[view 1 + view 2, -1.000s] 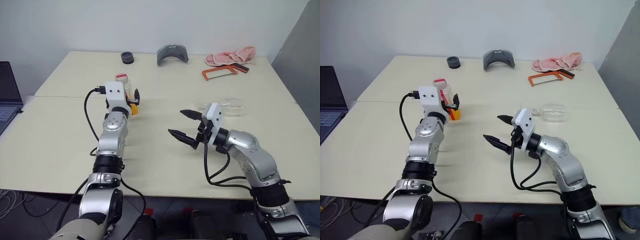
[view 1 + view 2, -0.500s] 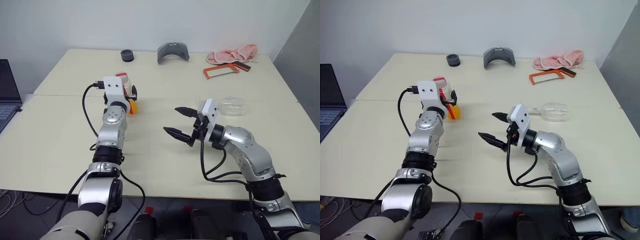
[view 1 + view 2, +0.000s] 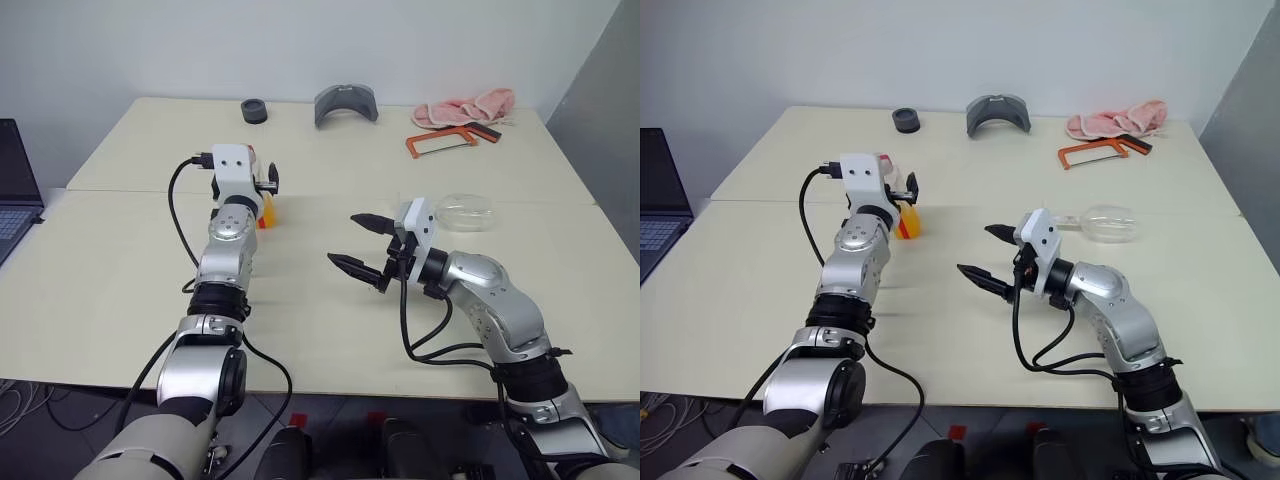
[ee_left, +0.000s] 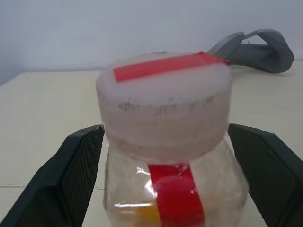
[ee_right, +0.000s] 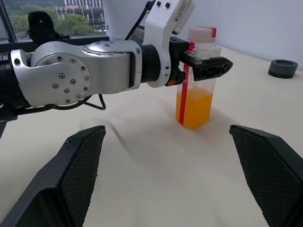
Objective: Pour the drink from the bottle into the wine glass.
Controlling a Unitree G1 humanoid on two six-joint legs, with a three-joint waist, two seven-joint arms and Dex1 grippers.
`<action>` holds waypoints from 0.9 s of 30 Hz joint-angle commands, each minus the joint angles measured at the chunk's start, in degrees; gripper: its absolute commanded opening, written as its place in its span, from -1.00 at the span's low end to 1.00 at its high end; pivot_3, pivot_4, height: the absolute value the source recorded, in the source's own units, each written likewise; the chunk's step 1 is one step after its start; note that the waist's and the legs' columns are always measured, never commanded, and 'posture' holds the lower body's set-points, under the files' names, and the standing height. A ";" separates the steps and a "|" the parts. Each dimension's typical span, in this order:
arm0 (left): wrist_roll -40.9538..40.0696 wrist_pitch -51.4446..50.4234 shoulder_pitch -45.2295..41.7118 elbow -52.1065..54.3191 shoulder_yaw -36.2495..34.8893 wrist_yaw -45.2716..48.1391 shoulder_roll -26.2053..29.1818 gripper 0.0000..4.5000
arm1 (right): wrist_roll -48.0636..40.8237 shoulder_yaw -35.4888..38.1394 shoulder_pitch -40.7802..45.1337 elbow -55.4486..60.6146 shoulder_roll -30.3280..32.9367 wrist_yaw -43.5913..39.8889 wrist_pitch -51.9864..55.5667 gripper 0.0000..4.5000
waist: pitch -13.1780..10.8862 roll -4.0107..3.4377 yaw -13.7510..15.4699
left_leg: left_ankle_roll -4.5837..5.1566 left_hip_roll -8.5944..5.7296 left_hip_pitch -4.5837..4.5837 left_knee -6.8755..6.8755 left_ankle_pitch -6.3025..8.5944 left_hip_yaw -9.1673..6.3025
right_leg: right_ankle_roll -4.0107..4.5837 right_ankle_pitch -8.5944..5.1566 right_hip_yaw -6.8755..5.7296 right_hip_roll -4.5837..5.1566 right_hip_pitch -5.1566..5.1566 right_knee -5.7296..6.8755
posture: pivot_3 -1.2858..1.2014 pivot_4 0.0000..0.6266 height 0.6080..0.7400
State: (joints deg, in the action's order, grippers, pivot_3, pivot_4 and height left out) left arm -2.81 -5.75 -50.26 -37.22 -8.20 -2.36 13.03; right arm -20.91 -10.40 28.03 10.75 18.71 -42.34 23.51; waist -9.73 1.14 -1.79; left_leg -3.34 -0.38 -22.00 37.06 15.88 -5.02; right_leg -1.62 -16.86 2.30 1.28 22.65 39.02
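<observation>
My left gripper should close on the bottle: its fingers are on either side of the part of the bottle below the pale cap (image 4: 163,113). Closing now would hold it now.
The bottle (image 5: 195,94) stands upright on the table's left half. It is clear, with a pale cap (image 4: 165,90) and a red stripe. The orange drink (image 3: 266,212) fills its lower part. My left gripper (image 4: 165,135) is open and level, with one black finger (image 4: 78,179) on each side of the bottle just below the cap. The wine glass (image 3: 1108,222) seems to lie on its side right of centre, stem toward the middle. In front of it, my right gripper (image 3: 342,238) hovers open and holds nothing, pointing toward the bottle.
Along the far edge lie a black ring (image 3: 254,112), a grey curved piece (image 3: 345,105), a pink cloth (image 3: 465,108) and an orange hacksaw (image 3: 445,142). A laptop (image 3: 15,200) sits off the left side. A seam (image 3: 120,192) runs across between two tables.
The head views have shifted, so the camera moved. My left gripper stays open around the bottle, its forearm a little straighter. The right gripper has moved a little left, while the bottle and the glass keep their places.
</observation>
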 commanded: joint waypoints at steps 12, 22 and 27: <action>1.17 0.60 -1.11 1.21 0.15 -1.67 0.22 0.59 | -0.38 1.20 0.38 0.12 -0.13 -0.12 -0.61 1.00 | 0.00 0.00 0.00 | 0.00 0.00 0.00 0.00 0.00 0.01 | 0.00 0.00 0.01 0.00 0.01 0.02 | 0.03 -0.52 1.00; 0.73 1.25 0.21 2.96 -0.01 -1.27 -0.20 -0.10 | -0.33 1.41 0.32 0.47 -0.12 0.13 -0.72 1.00 | 0.00 0.00 -0.01 | 0.00 0.00 -0.01 0.01 0.00 0.02 | 0.01 0.00 0.01 0.00 0.02 0.03 | 0.03 -0.52 1.00; -1.88 0.98 4.52 9.19 -0.03 3.00 -1.01 -0.15 | -0.13 1.87 -0.20 2.01 0.10 0.94 -1.05 1.00 | 0.00 0.00 -0.03 | 0.00 0.03 -0.01 0.01 0.00 0.02 | 0.01 0.01 0.02 0.01 0.03 0.04 | 0.03 -0.52 1.00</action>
State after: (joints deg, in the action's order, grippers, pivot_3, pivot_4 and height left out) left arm -3.68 -5.64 -46.18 -32.16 -8.26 -1.18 12.07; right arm -20.84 -10.12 27.95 10.07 18.76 -41.87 23.49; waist -9.72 1.14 -1.83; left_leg -3.34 -0.34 -22.01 37.07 15.87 -5.00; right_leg -1.61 -16.86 2.32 1.29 22.68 39.07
